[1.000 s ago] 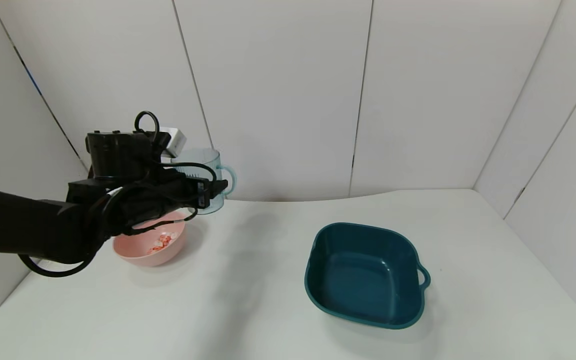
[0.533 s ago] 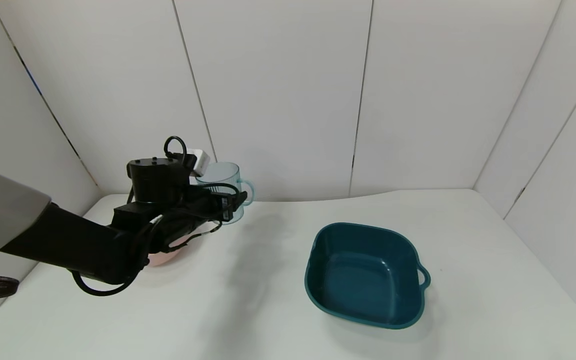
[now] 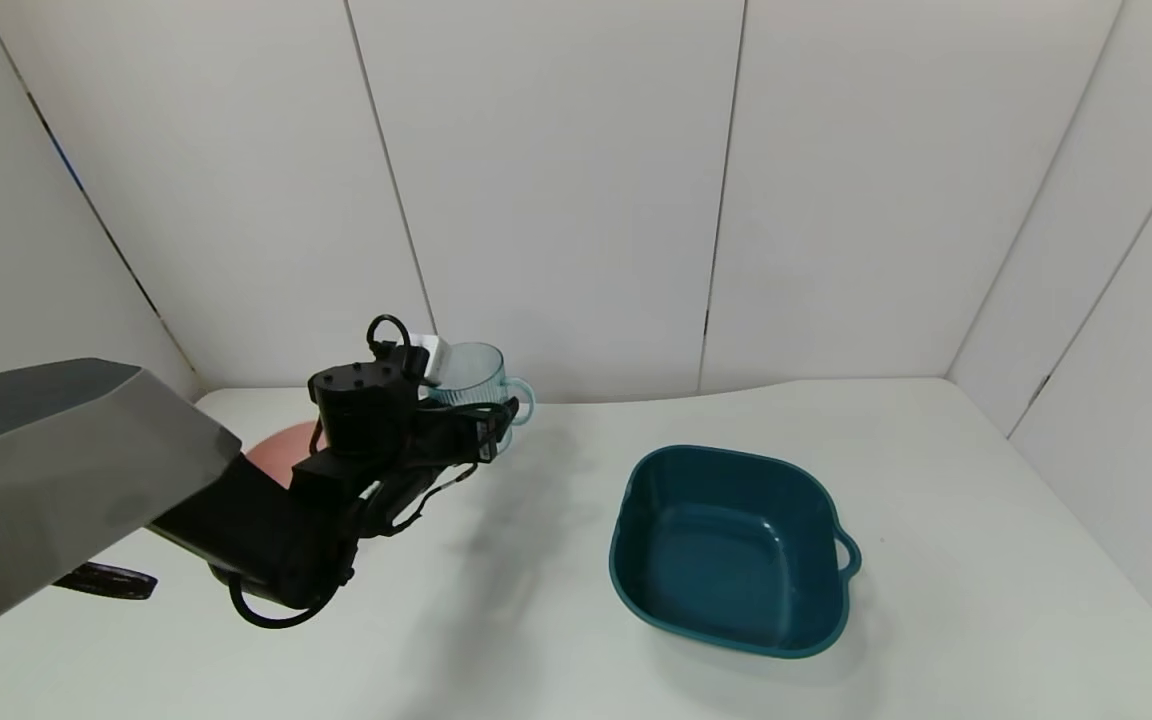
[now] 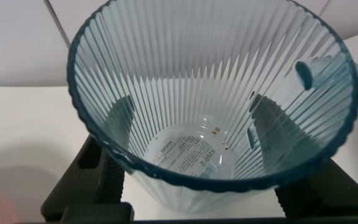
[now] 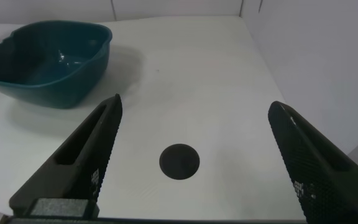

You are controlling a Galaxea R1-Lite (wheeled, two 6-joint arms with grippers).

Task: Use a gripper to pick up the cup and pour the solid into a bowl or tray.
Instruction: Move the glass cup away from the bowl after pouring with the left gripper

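Note:
The base of the pale-blue ribbed cup hangs above the white table, so it's too early to let go of the cup. I should lower my left gripper about 7 cm first, then open it.
My left gripper (image 3: 489,428) is shut on the pale-blue ribbed cup (image 3: 472,374) and holds it upright near the table's back left, handle to the right. In the left wrist view the cup (image 4: 210,93) fills the picture and looks empty, with only a label on its bottom; my fingers (image 4: 115,118) press its sides. The pink bowl (image 3: 279,446) shows only as a sliver behind my left arm. The solid is hidden. My right gripper (image 5: 196,107) is open and empty above the table, out of the head view.
A dark teal squarish tray (image 3: 726,457) with a handle stands right of centre; it also shows in the right wrist view (image 5: 55,81). A round black hole (image 5: 179,162) is in the tabletop under the right gripper. White walls close the back and sides.
My left gripper has moved right and down with the cup, away from above the pink bowl. The arm now hides most of the bowl and the solid in it.

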